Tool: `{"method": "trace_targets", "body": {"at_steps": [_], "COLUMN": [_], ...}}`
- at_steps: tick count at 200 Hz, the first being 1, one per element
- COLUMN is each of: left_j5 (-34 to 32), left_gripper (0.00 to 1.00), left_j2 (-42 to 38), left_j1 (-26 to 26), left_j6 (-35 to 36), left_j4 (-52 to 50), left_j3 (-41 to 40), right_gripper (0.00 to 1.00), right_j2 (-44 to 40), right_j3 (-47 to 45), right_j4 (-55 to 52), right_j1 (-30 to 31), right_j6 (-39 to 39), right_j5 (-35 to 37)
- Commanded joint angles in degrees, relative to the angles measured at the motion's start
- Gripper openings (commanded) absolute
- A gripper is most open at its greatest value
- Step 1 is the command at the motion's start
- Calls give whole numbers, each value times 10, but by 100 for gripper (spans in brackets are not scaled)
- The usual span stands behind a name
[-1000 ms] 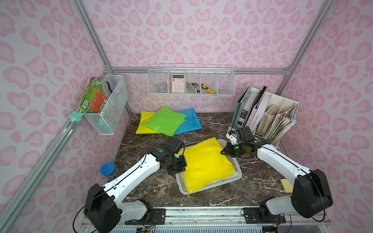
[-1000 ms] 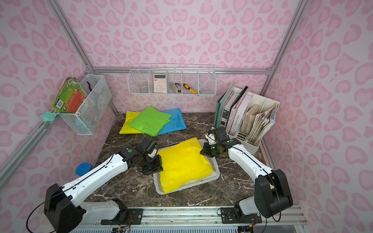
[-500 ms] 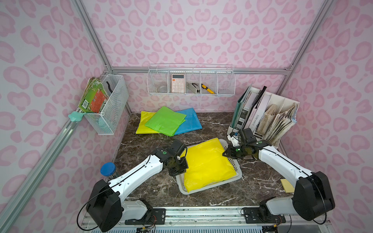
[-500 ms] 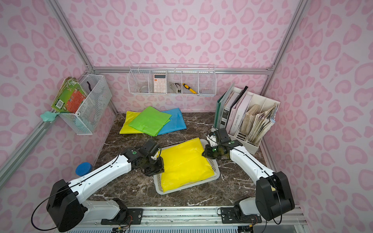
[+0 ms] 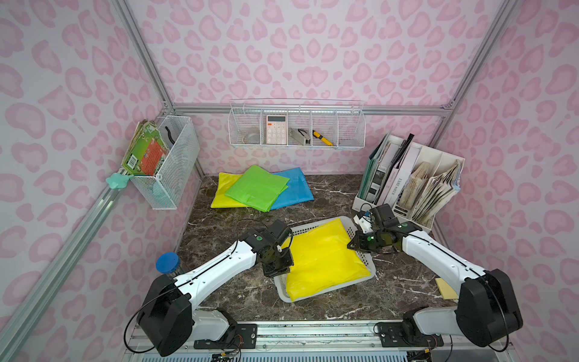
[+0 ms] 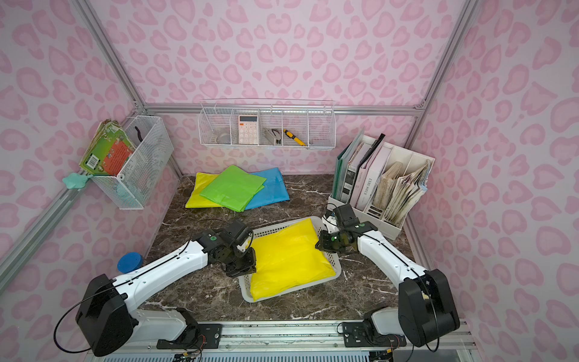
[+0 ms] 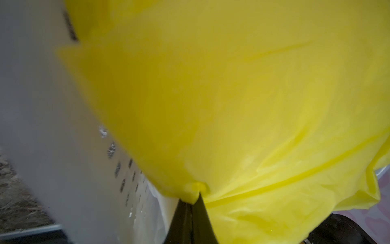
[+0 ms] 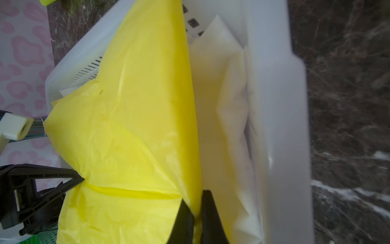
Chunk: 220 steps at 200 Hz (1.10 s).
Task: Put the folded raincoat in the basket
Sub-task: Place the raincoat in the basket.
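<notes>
The raincoat's edge hangs inside the basket's side over the white sheet and would rest there if released, so my right gripper opens next.
The folded raincoat [image 5: 322, 260] is bright yellow and lies spread across the low white perforated basket [image 5: 371, 267] in both top views [image 6: 288, 260], its near corner over the front rim [image 6: 247, 297]. My left gripper [image 5: 281, 271] is shut on the raincoat's left edge [image 7: 232, 105], its tips [image 7: 193, 200] pinching a fold beside the basket wall [image 7: 63, 147]. My right gripper [image 5: 352, 246] is shut on the opposite edge [image 8: 126, 126], tips [image 8: 195, 203] just inside the basket wall [image 8: 274, 105]. A white folded sheet [image 8: 221, 105] lies under the raincoat.
Yellow, green and blue folded raincoats [image 5: 260, 188] are stacked at the back of the marble table. A white file organiser [image 5: 407, 185] stands close behind the right arm. Wire baskets hang on the back wall [image 5: 296, 125] and the left wall [image 5: 166, 163]. A blue-lidded jar [image 5: 167, 262] stands front left.
Both grippers have moved down and towards the front with the raincoat. It has sunk from above the basket to lie lower in it.
</notes>
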Motion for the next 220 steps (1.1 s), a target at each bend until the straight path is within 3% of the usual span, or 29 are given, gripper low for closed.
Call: {"method": "trace_targets", "body": {"at_steps": [1, 38, 47, 79, 107, 123, 137, 151, 186, 220], "left_j5": [-23, -54, -55, -72, -93, -48, 21, 72, 107, 97], "left_gripper": [0, 0, 8, 33, 39, 28, 13, 4, 0, 0], "left_j2": [5, 18, 20, 10, -16, -28, -41, -49, -38, -26], "left_j1": [-2, -1, -2, -2, -1, -2, -9, -26, -73, -86], "left_j6": [0, 3, 4, 23, 42, 54, 62, 62, 45, 25], "left_j4": [-33, -41, -42, -85, -155, -157, -123, -86, -27, 5], "left_j3": [-3, 1, 2, 43, 118, 139, 128, 107, 46, -18], "right_gripper": [0, 0, 0, 38, 48, 47, 39, 33, 18, 13], "right_j2": [-2, -1, 1, -12, -39, -48, -62, -76, -102, -115], "right_j3": [-7, -8, -8, 24, 77, 92, 77, 49, -39, -118], "right_j4": [19, 42, 43, 22, -17, -41, -38, -29, 10, 54], "right_j1": [-4, -7, -6, -7, -8, -5, 9, 35, 112, 125], "right_j6": [0, 7, 6, -17, -40, -42, -32, -18, 28, 55], "right_j5": [20, 15, 16, 9, 41, 27, -4, -28, -31, -30]}}
